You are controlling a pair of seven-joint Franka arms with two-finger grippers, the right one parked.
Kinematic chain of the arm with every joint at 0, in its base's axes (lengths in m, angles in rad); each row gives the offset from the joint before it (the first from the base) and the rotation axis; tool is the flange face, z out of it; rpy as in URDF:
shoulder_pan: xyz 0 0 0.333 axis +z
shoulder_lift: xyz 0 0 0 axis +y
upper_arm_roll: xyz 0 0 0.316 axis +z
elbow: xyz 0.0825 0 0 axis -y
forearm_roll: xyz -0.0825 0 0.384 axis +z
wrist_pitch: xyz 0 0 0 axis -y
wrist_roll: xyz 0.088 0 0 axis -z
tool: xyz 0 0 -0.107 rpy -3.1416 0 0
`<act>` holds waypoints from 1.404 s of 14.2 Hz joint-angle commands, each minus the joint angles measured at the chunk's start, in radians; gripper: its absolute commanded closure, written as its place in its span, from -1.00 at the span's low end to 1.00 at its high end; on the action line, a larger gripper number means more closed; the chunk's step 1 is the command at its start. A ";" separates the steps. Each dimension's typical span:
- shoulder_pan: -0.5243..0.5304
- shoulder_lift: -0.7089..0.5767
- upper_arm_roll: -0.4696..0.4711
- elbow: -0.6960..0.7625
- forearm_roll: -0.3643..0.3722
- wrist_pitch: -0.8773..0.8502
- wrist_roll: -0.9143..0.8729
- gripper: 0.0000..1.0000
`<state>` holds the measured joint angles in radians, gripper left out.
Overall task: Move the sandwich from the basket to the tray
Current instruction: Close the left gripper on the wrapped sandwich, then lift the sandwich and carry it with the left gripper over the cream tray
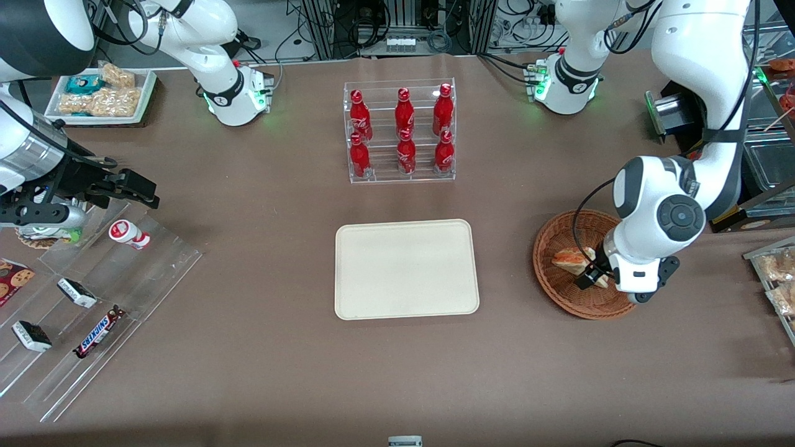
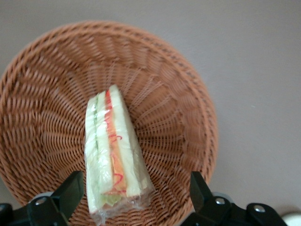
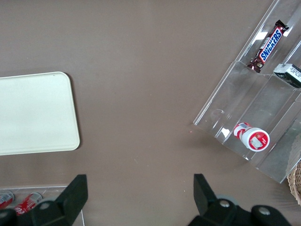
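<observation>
The sandwich lies with its long filling edge [image 2: 114,146] up, so my left gripper should next grab the flat bread slices on both sides.
The sandwich [image 1: 571,259], a plastic-wrapped wedge of white bread with red-orange and green layers, lies in the round reddish-brown wicker basket [image 1: 549,239] toward the working arm's end of the table. My left gripper [image 1: 593,279] hovers low over the basket, open and holding nothing. In the left wrist view the sandwich [image 2: 112,155] lies between the spread fingers [image 2: 70,190], close to one of them, on the basket's weave [image 2: 178,117]. The cream-beige tray [image 1: 407,268] lies flat beside the basket, toward the table's middle, with nothing on it. It also shows in the right wrist view [image 3: 35,113].
A clear rack of red cola bottles [image 1: 400,133] stands farther from the camera than the tray. A stepped clear rack with snack bars [image 1: 93,298] and a white tray of snacks [image 1: 102,93] sit toward the parked arm's end. Packaged snacks [image 1: 776,273] lie at the working arm's end.
</observation>
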<state>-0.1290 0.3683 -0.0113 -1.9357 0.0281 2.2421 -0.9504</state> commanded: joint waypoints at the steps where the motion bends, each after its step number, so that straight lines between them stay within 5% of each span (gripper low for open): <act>1: -0.017 0.005 0.008 -0.052 0.019 0.022 -0.071 -1.00; 4: -0.015 0.035 0.008 -0.057 0.029 0.043 -0.091 -0.90; 6: -0.014 0.049 0.010 -0.045 0.029 0.063 -0.123 0.90; 12: -0.017 -0.046 0.001 0.140 0.033 -0.253 -0.028 1.00; 15: -0.020 -0.043 -0.140 0.370 0.023 -0.478 -0.047 1.00; 18: -0.072 0.029 -0.297 0.440 0.045 -0.449 -0.086 1.00; 20: -0.182 0.072 -0.302 0.440 0.117 -0.337 -0.081 0.99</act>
<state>-0.2273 0.3515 -0.3089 -1.5439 0.0890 1.8386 -1.0247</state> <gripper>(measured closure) 0.841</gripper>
